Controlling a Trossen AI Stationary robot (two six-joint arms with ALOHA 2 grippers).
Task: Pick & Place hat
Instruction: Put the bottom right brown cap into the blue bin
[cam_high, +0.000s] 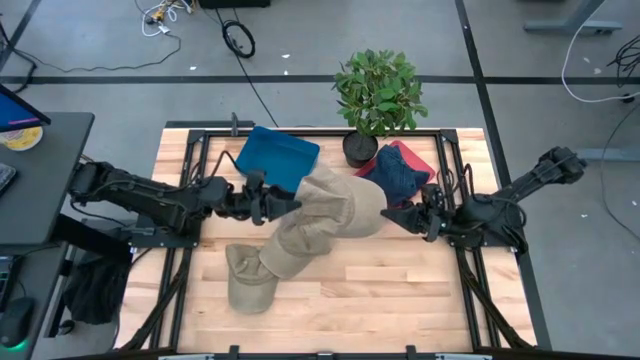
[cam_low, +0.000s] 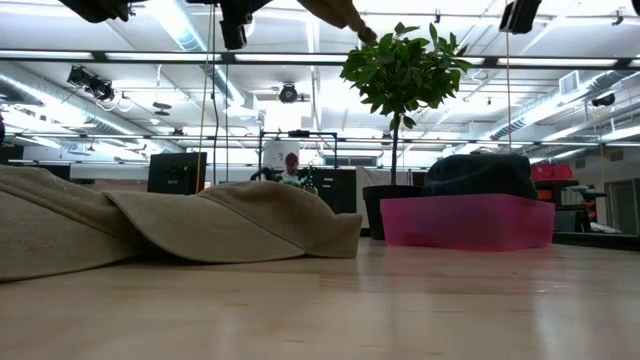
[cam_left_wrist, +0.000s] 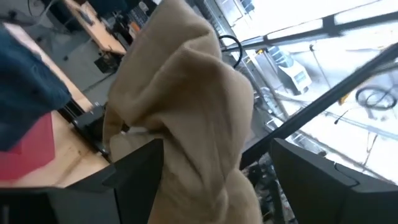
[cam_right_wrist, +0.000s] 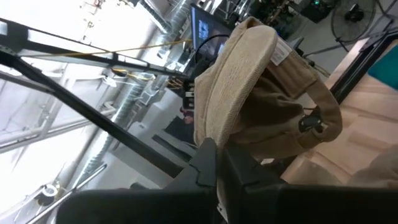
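Observation:
The left gripper grabs the tan hat by its top's soft cloth next, to place the hat in the blue tray (cam_high: 275, 155).
A tan hat (cam_high: 335, 205) hangs in the air above the table's middle, between my two grippers. My right gripper (cam_high: 392, 215) is shut on it from the right. My left gripper (cam_high: 278, 200) is open at the hat's left side, and its fingers stand on either side of the hat's cloth (cam_left_wrist: 186, 124). The hat's back strap and buckle (cam_right_wrist: 308, 124) show in the right wrist view. More tan hats (cam_high: 255, 275) lie in a heap on the table at the near left, and they also show in the low view (cam_low: 150, 225). My right gripper pinches the hat's edge (cam_right_wrist: 214, 127) between its two shut fingers, coming roughly level from the table's right side. The hat is lifted clear of the table and sags away from the fingers. My left gripper: the cloth lies close against one open finger (cam_left_wrist: 140, 177); I cannot tell whether they touch.
A blue tray (cam_high: 278, 155) lies at the far left. A pink bin (cam_low: 470, 222) holding dark blue cloth (cam_high: 395, 172) stands at the far right. A potted plant (cam_high: 378, 95) stands at the far edge. Bare wood (cam_high: 400, 290) lies near the front right.

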